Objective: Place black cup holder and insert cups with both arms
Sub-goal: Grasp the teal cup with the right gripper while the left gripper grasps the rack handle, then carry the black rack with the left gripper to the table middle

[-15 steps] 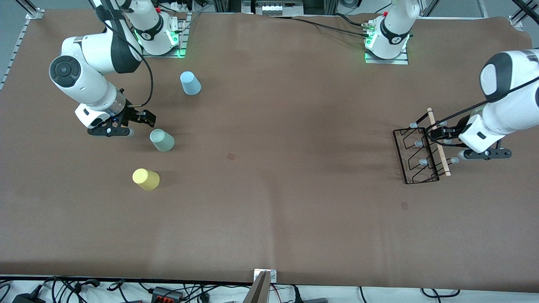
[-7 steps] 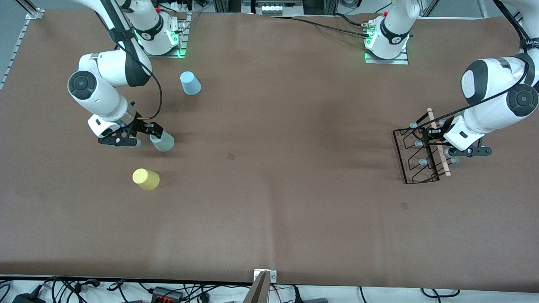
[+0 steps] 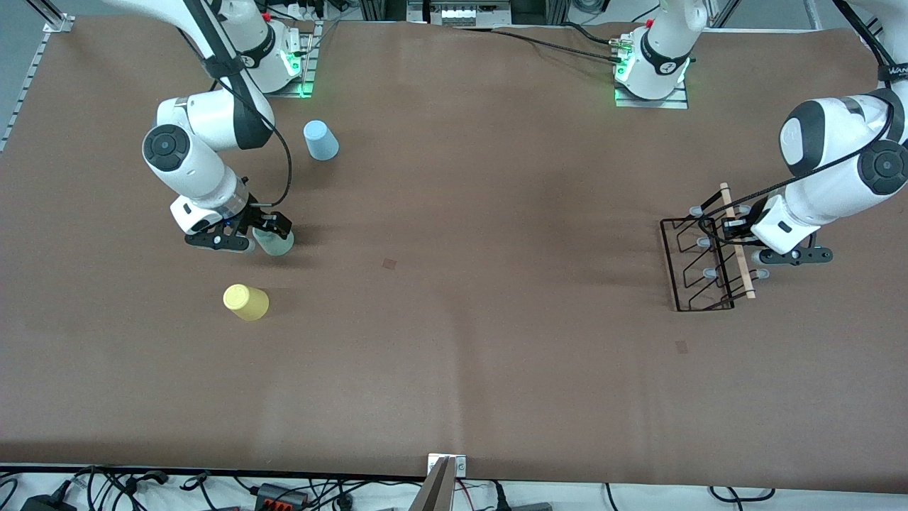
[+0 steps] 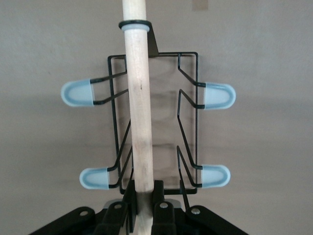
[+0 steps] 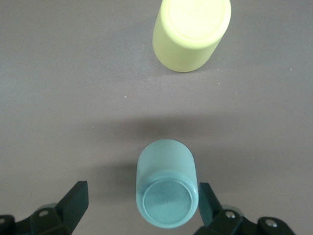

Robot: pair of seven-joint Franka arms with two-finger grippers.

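I should lower my right gripper before I close it on the mint green cup. My fingers reach only the cup's upturned base [image 3: 269, 241], above the cup's side [image 3: 285, 246].
The black cup holder [image 3: 699, 266] stands at the left arm's end of the table, a wire rack with pale-tipped pegs. My left gripper [image 3: 738, 235] is shut on its wooden rod [image 3: 739, 248]. In the left wrist view the rod [image 4: 139, 112] runs between the closed fingers of the left gripper [image 4: 145, 190], with the wire frame [image 4: 195, 127] below it. At the right arm's end, my right gripper [image 3: 261, 231] is open around the upturned mint green cup [image 3: 275, 243]. The right wrist view shows the mint cup [image 5: 166, 191] between the spread fingers of the right gripper [image 5: 142, 192], closer to one finger. The yellow cup [image 3: 246, 301] [image 5: 191, 32] and blue cup [image 3: 320, 140] stand apart.
The arms' base plates [image 3: 651, 96] sit along the table edge farthest from the front camera. Cables and plugs [image 3: 284, 493] lie past the nearest edge. A brown cloth [image 3: 461, 284] covers the table between the cups and the holder.
My left gripper has closed on the wooden rod and the holder has shifted slightly. The right arm has moved over to the mint green cup, so its open fingers now flank it.
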